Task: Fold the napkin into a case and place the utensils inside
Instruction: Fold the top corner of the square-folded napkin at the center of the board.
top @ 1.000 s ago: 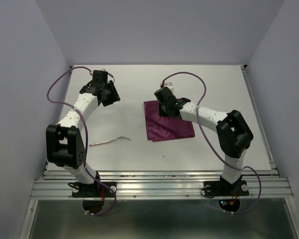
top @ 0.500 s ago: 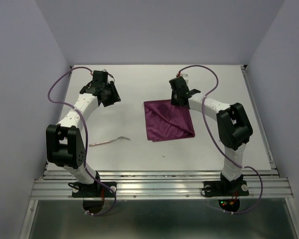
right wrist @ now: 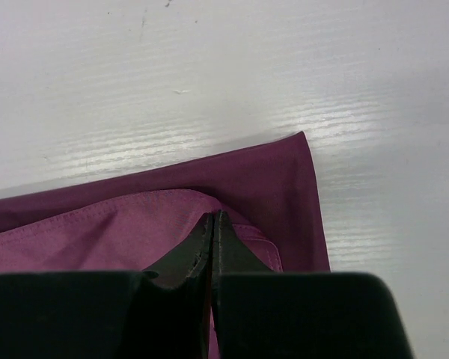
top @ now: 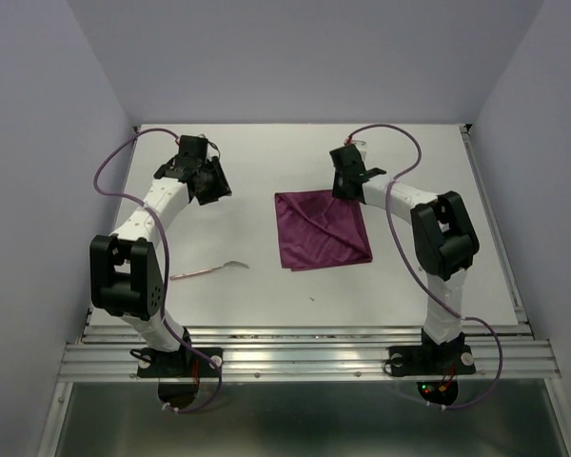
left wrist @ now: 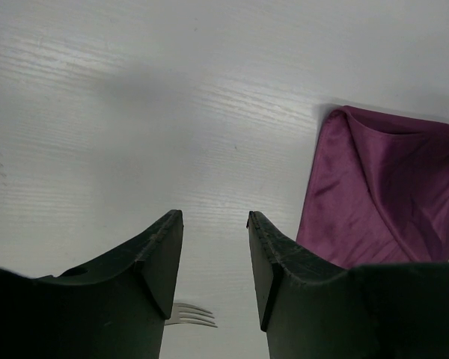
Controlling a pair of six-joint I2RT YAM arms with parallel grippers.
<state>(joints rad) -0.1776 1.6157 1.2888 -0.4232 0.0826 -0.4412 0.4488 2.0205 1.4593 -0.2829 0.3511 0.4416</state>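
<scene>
My left gripper will next close its fingers and push the edge of the upper layer at the napkin's far corner nearest it, so it can shape the fold into a case.
The burgundy napkin (top: 324, 230) lies on the white table as a rough square with a diagonal crease; no case is in view. My right gripper (top: 348, 190) is at its far right corner, shut on the edge of the napkin's upper layer (right wrist: 172, 217), which rises to the closed tips (right wrist: 212, 217). One of the utensils, a slim fork (top: 209, 270), lies left of centre; its tines (left wrist: 191, 315) show in the left wrist view. My left gripper (top: 212, 184) hovers open over bare table at the far left, nothing between its fingers (left wrist: 215, 217). The napkin's left corner (left wrist: 382, 194) shows to its right.
Pale walls close in the table on the left, back and right. The aluminium rail (top: 305, 357) with both arm bases runs along the near edge. Purple cables (top: 114, 167) loop from each arm.
My right gripper has moved right and toward the far edge, drawing the napkin's upper layer across to the far right corner; the cloth now lies flatter. The left arm has barely moved.
</scene>
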